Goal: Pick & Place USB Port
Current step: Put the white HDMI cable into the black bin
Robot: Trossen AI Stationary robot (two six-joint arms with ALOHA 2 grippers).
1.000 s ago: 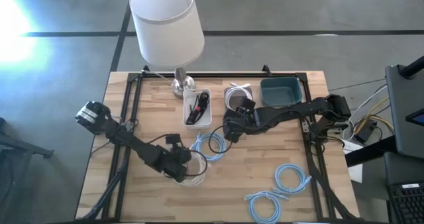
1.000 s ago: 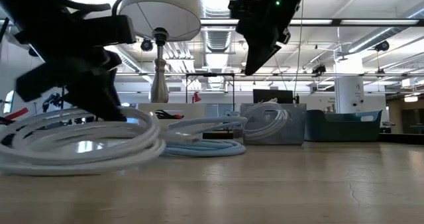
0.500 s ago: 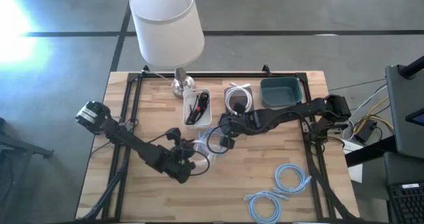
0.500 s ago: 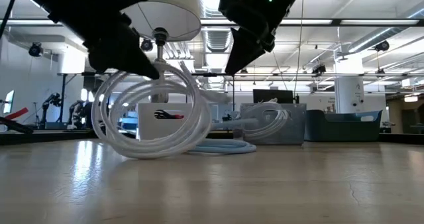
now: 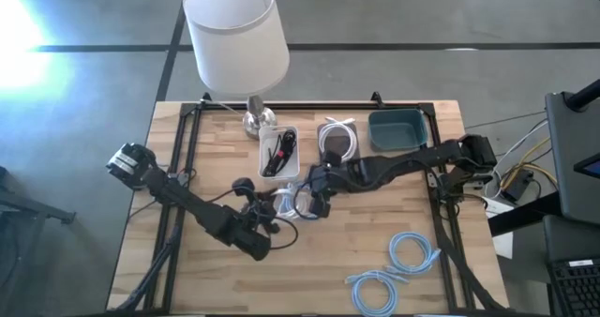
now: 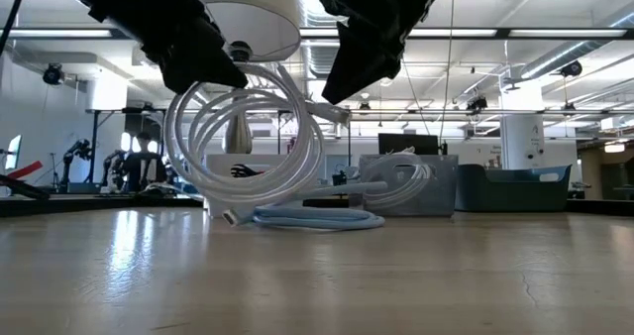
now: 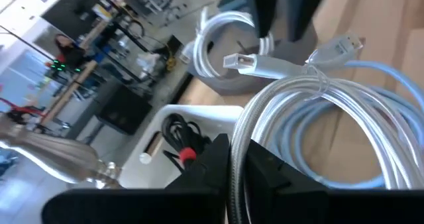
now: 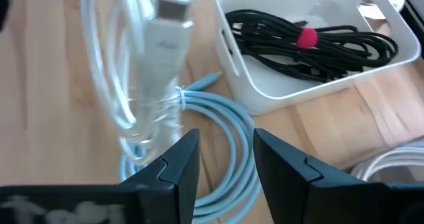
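The white HDMI cable should go in the grey bin, so my right gripper should grab it next by the cord end of its plug [image 8: 156, 108].
A white HDMI cable, tied into a coil [image 6: 248, 147], hangs upright over the table's middle. My left gripper [image 5: 261, 216] is shut on its upper left part. One plug [image 6: 332, 112] sticks out toward my right gripper [image 6: 342, 82], and another plug [image 7: 240, 62] shows in the left wrist view. My right gripper [image 8: 225, 164] is open just right of the coil [image 8: 129, 85], and its fingers stand beside the plug [image 8: 165, 25] without touching it. A light-blue cable coil [image 5: 302, 204] lies flat on the table under both grippers. My left gripper pinches several turns of the white coil [image 7: 236, 151] between its two fingers. The fingers come from the table's near left, slanting slightly down. The coil stands on edge below and beyond the fingers. Whether its lowest plug [image 6: 230, 216] touches the table, I cannot tell.
Behind the grippers stand a white bin with a black cable [image 5: 279, 153], a grey bin with a white cable [image 5: 337, 137] and a teal bin [image 5: 398, 129]. A lamp [image 5: 234, 31] is at the far left. Two more light-blue coils [image 5: 412, 251] [image 5: 375, 284] lie near the right front.
My left gripper has risen and tipped upward, lifting the white coil from lying flat on the table to standing on edge in the air. My right gripper has moved toward the table's left and near edge, close to the coil's plug.
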